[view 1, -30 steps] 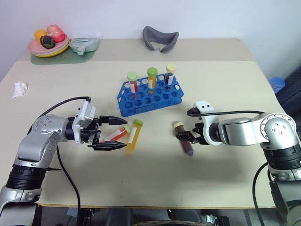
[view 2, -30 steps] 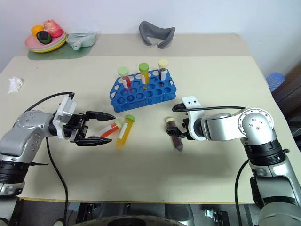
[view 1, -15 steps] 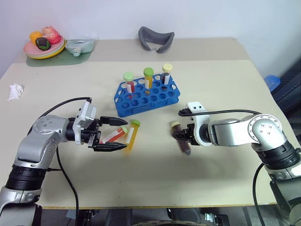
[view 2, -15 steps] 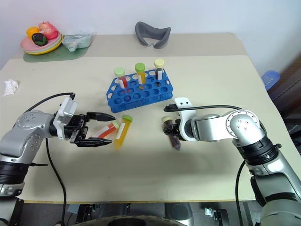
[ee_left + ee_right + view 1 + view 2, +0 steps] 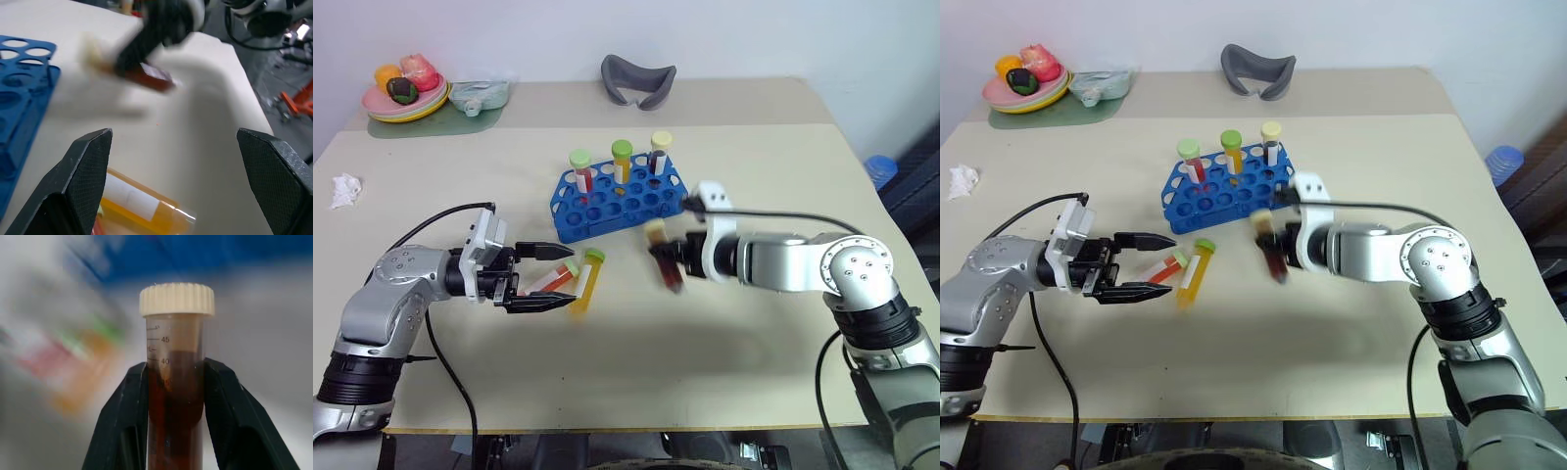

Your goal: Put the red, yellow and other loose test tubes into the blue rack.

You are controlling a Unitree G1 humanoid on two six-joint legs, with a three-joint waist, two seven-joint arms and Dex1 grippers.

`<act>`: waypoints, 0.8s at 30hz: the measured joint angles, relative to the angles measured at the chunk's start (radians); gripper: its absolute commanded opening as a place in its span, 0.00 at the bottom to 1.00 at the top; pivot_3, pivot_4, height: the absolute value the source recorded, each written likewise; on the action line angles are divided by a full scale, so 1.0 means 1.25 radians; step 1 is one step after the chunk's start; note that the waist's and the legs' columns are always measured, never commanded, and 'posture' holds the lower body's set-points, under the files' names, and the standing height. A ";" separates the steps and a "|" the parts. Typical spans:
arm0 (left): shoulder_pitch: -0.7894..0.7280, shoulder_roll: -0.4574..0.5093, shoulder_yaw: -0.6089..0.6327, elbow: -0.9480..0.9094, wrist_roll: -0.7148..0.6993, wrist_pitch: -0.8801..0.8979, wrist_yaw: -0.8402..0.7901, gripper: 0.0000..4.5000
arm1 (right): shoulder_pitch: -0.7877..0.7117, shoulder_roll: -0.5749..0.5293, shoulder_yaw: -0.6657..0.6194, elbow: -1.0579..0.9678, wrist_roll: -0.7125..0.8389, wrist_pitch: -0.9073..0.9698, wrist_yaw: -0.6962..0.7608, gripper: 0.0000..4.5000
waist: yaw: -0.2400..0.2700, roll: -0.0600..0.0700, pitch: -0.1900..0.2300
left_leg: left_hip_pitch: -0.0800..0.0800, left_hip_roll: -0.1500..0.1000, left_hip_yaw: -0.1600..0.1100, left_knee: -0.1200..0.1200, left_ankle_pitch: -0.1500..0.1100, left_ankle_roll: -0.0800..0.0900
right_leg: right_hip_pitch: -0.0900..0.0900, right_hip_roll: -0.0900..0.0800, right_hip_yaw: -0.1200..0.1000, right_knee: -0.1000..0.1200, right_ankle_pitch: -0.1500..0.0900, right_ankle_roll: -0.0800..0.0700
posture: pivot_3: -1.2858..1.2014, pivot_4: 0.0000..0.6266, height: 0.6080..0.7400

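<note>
The brown test tube (image 5: 662,262) hangs tilted short of the holes of the blue rack (image 5: 607,208), so it is too early to release; my right gripper moves it toward them next.
The dark brown test tube (image 5: 662,262) with its pale cap hangs tilted above the table, just in front of the blue rack (image 5: 607,208). My right gripper (image 5: 672,260) is shut on it; both fingers (image 5: 126,421) press its sides. A red test tube (image 5: 554,282) and a yellow test tube (image 5: 586,282), both green-capped, lie side by side on the table. My left gripper (image 5: 572,278) stands open above the red tube with nothing between its fingers (image 5: 88,169). The rack holds three upright capped tubes along its far row.
A plate of toy fruit (image 5: 403,93) and a pale dish sit at the far left corner. A grey curved object (image 5: 637,79) lies at the back edge. A crumpled tissue (image 5: 345,189) rests near the left edge.
My right gripper closed on the dark brown tube, lifted it off the table and carried it left toward the rack. The left gripper stayed open above the red tube.
</note>
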State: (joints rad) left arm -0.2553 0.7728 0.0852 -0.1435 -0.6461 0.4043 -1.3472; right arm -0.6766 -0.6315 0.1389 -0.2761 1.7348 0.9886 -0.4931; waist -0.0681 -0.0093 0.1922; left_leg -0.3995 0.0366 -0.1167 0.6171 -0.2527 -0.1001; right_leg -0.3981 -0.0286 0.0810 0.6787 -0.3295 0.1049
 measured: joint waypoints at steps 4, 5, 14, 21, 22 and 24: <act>0.038 -0.009 0.027 -0.008 -0.010 0.002 0.034 0.92 | 0.000 0.050 -0.066 -0.010 -0.176 -0.115 0.218 0.29 | 0.002 0.000 0.000 | 0.000 0.000 0.000 0.000 0.000 0.000 | 0.000 0.000 0.000 0.000 0.000 0.000 | 0.52 0.24 1.00; 0.042 -0.012 0.029 -0.011 -0.011 0.002 0.040 0.92 | 0.001 0.054 -0.068 -0.011 -0.221 -0.138 0.258 0.29 | 0.003 0.000 0.000 | 0.000 0.000 0.000 0.000 0.000 0.000 | 0.000 0.000 0.000 0.000 0.000 0.000 | 0.52 0.24 1.00; 0.078 -0.058 0.053 -0.063 -0.035 0.013 0.127 0.92 | 0.033 0.234 -0.056 0.152 -0.728 -0.537 0.532 0.29 | -0.002 0.000 0.000 | 0.001 0.000 0.000 0.001 0.000 -0.001 | 0.000 0.000 0.000 0.003 0.000 0.000 | 0.52 0.24 1.00; 0.116 -0.088 0.077 -0.095 -0.050 0.019 0.188 0.92 | 0.029 0.364 -0.100 0.384 -0.884 -0.803 0.683 0.29 | -0.001 0.001 0.001 | 0.002 0.000 0.000 0.001 0.001 -0.002 | 0.001 0.000 0.000 0.003 0.000 0.000 | 0.52 0.24 1.00; 0.117 -0.088 0.077 -0.097 -0.051 0.020 0.194 0.92 | 0.029 0.376 -0.106 0.416 -0.895 -0.830 0.700 0.29 | -0.001 0.001 0.001 | 0.003 0.000 0.000 0.001 0.001 -0.003 | 0.001 0.000 0.000 0.004 0.000 0.000 | 0.52 0.24 1.00; 0.117 -0.088 0.078 -0.107 -0.052 0.020 0.205 0.92 | 0.026 0.401 -0.124 0.482 -0.918 -0.887 0.738 0.29 | -0.002 0.001 0.001 | 0.003 0.000 0.000 0.001 0.002 -0.003 | 0.001 0.000 0.000 0.004 0.000 0.000 | 0.52 0.24 1.00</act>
State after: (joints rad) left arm -0.1087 0.6622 0.1821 -0.2771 -0.7107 0.4296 -1.0908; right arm -0.6439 -0.1302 -0.0167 0.3262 0.5872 -0.1196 0.4294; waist -0.0702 -0.0077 0.1931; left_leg -0.3957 0.0362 -0.1163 0.6185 -0.2507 -0.1037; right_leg -0.3966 -0.0291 0.0814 0.6834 -0.3294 0.1047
